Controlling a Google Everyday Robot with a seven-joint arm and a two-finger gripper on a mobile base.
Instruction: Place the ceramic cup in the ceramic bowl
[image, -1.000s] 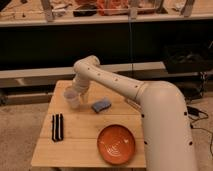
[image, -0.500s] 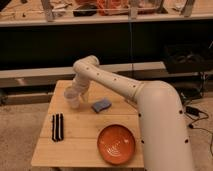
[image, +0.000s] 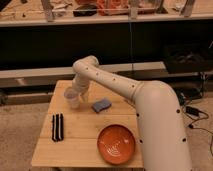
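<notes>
My gripper should place the cup in the ceramic bowl (image: 116, 144), so it needs to grab the ceramic cup by its rim (image: 73, 91) next.
The ceramic cup (image: 71, 99), small and pale, stands upright at the back left of the wooden table (image: 70, 147). My gripper (image: 78, 93) comes down from the bent white arm and sits right at the cup's rim and right side, open, with the cup resting on the table. The ceramic bowl (image: 116, 144), wide and orange-red with faint white rings inside, lies at the table's front right with nothing in it, well apart from the cup.
A blue-grey sponge (image: 101, 105) lies just right of the cup, between it and the bowl. A black ridged object (image: 57, 127) lies at the front left. My thick white arm (image: 157, 125) covers the table's right edge. Dark shelving stands behind.
The gripper has settled slightly lower at the cup. Cup, sponge, bowl and black object have stayed put.
</notes>
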